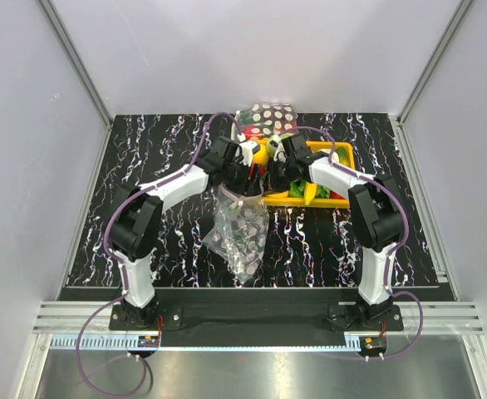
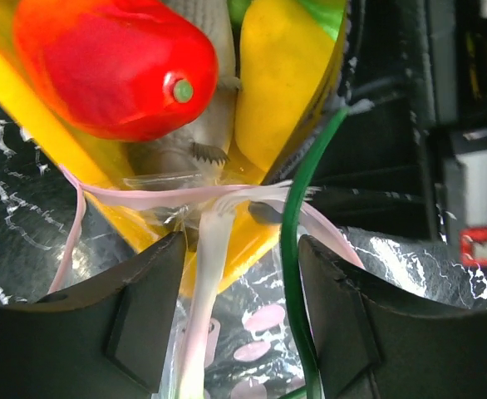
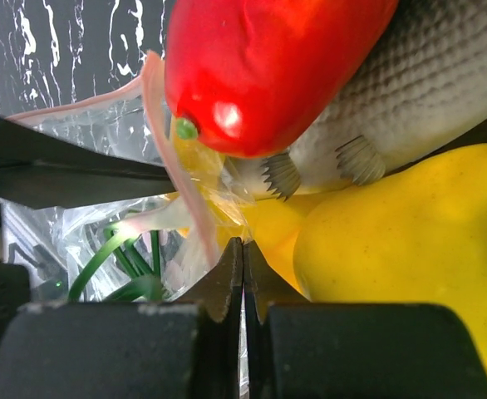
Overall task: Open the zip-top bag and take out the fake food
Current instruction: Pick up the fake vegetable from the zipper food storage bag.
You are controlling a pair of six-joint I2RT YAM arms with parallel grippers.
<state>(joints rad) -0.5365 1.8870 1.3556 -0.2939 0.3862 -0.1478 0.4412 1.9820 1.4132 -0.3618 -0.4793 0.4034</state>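
Note:
I need to grip the green fake food (image 3: 119,258) with my left gripper next, by its white end (image 3: 160,219) at the bag's opening, to take it out.
The zip-top bag (image 1: 239,229) hangs crumpled in mid-table, its top lifted between my two grippers. My right gripper (image 3: 243,249) is shut on a thin edge of the bag's mouth, just under the pink zip strip (image 3: 181,179). My left gripper (image 2: 242,283) is open; a white stalk with roots (image 2: 206,249) and a green leaf (image 2: 292,274) pass between its fingers (image 2: 144,307). Green fake food (image 3: 119,258) shows inside the bag. A red fruit (image 2: 110,66) and a yellow fruit (image 2: 281,75) lie close behind it, in the tray.
A yellow tray (image 1: 343,151) at back right holds the red fruit (image 3: 268,66), a grey toy fish (image 3: 426,91), the yellow fruit (image 3: 401,233) and green pieces. A bag with large polka dots (image 1: 267,119) lies behind it. Both grippers (image 1: 263,173) crowd the tray's left end.

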